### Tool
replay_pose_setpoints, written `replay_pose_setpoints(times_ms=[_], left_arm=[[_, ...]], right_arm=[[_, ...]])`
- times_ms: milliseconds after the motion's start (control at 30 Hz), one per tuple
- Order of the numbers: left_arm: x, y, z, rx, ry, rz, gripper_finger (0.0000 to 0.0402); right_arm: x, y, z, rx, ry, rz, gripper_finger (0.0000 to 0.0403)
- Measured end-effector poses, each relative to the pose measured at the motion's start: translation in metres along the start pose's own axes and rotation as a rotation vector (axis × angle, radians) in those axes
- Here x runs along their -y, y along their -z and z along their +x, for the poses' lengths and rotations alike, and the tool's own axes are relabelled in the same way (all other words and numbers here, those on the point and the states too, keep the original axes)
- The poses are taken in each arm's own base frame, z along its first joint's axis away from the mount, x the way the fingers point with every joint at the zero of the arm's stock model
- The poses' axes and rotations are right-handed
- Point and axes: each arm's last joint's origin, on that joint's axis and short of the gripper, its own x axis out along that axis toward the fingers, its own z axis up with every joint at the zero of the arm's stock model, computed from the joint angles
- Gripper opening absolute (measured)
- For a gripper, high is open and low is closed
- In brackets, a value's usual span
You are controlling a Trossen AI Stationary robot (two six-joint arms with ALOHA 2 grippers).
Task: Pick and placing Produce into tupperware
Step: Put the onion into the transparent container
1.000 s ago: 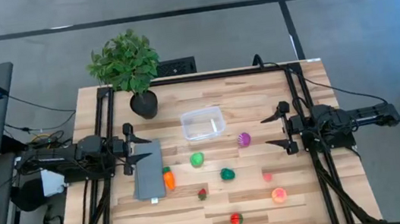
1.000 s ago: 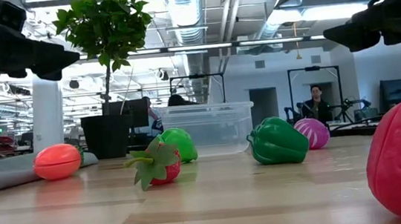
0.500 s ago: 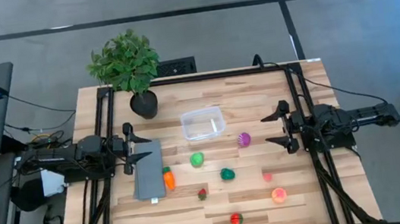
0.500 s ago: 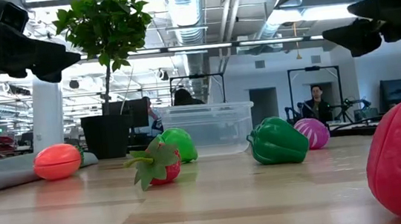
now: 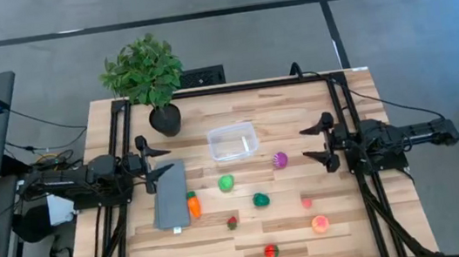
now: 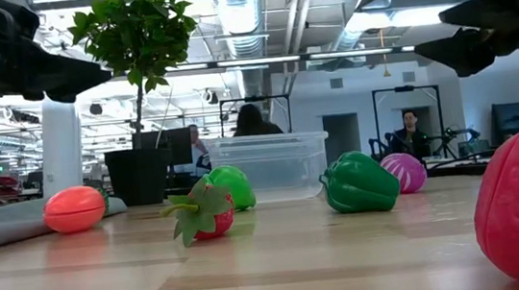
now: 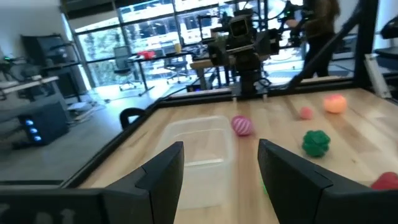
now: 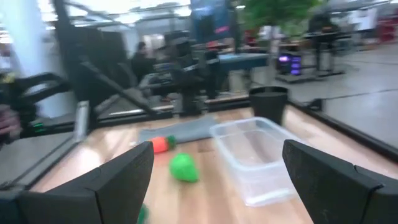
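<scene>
My right gripper grips the purple produce by its round sides next, to put it into the clear tupperware [image 5: 233,142].
The clear tupperware [image 5: 233,142] stands on its base at the table's middle, toward the far side. The produce lies loose on the wood nearer than it: purple [image 5: 280,159], green [image 5: 226,182], dark green [image 5: 261,199], an orange carrot [image 5: 193,205], a small strawberry [image 5: 231,223], pink [image 5: 307,201], peach [image 5: 319,224] and red [image 5: 270,252]. My left gripper [image 5: 162,161] hovers open at the left edge and points level toward the tub [image 7: 199,155]. Facing it from the right edge, my right gripper [image 5: 312,143] is wide open. Both hang above the table [image 6: 40,76] [image 6: 461,42] with nothing between their fingers.
A folded grey cloth [image 5: 169,194] lies under and just nearer than my left gripper, with the carrot against its right side. A potted plant [image 5: 145,73] stands at the far left corner. Black rails [image 5: 343,106] run along both side edges. Bare wood lies between the pieces.
Both grippers have turned a little about their wrists without leaving their places at the table's side edges. The gap between the fingers of each is unchanged. Nothing on the table has moved.
</scene>
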Motion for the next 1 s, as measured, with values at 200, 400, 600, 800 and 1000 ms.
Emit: replay_pose_setpoints(times_ms=[200,400,600,800,1000], left_arm=[[0.0002,0.0000,0.0000,0.001,0.006,-0.040,0.0197],[0.0034,0.0010,-0.0002,-0.006,0.111,-0.124,0.0197],[0.0041,0.0013,-0.0003,-0.001,0.135,-0.020,0.0197],[0.0039,0.0012,-0.0003,-0.001,0.128,-0.034,0.0197],[0.0039,0.0013,-0.0003,-0.004,0.129,-0.067,0.0197]], right_arm=[[0.0027,0.0004,0.0001,-0.002,0.052,-0.001,0.0379],[0.0036,-0.0009,0.0001,0.012,0.061,0.042,0.0379],[0.0046,-0.0013,0.0000,0.016,0.099,-0.016,0.0379],[0.0063,-0.0007,-0.0001,0.016,0.141,0.042,0.0379],[0.0063,-0.0005,-0.0001,0.014,0.140,0.051,0.0379]])
